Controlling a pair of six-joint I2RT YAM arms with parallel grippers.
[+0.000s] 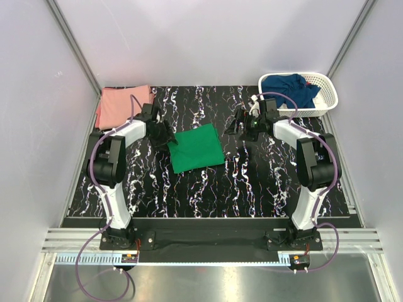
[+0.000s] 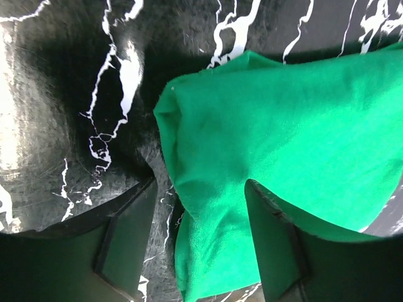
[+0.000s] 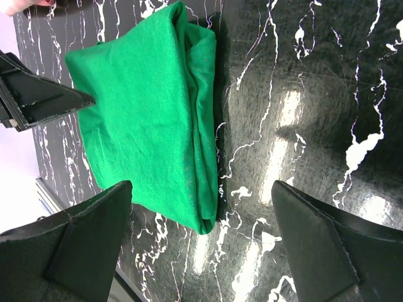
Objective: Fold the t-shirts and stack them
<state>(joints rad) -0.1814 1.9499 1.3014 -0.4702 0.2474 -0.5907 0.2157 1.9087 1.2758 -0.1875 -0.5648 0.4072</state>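
The left gripper needs to close on the green shirt's folded edge [image 1: 171, 145] [image 2: 187, 199]: one finger is down beside it and the other is over the shirt, so closing now would hold the shirt's edge.
The bright green t-shirt [image 1: 197, 148] lies folded in a rough square mid-table. My left gripper [image 1: 170, 141] is open at its left edge; in the left wrist view the shirt's corner [image 2: 283, 119] lies between the spread fingers [image 2: 129, 233], with the jaws apart around the cloth. My right gripper [image 1: 236, 126] is open and empty, just right of the shirt; the right wrist view shows the shirt's folded edge [image 3: 145, 113] ahead of it [image 3: 201, 189]. The salmon pink t-shirt [image 1: 124, 105] lies folded at the back left. The navy t-shirt [image 1: 289, 89] is crumpled in the basket.
The white lattice basket [image 1: 327, 94] stands at the back right corner of the black marbled table [image 1: 208, 189]. Grey walls close in the table on the left, back and right. A left fingertip [image 3: 38, 100] shows in the right wrist view.
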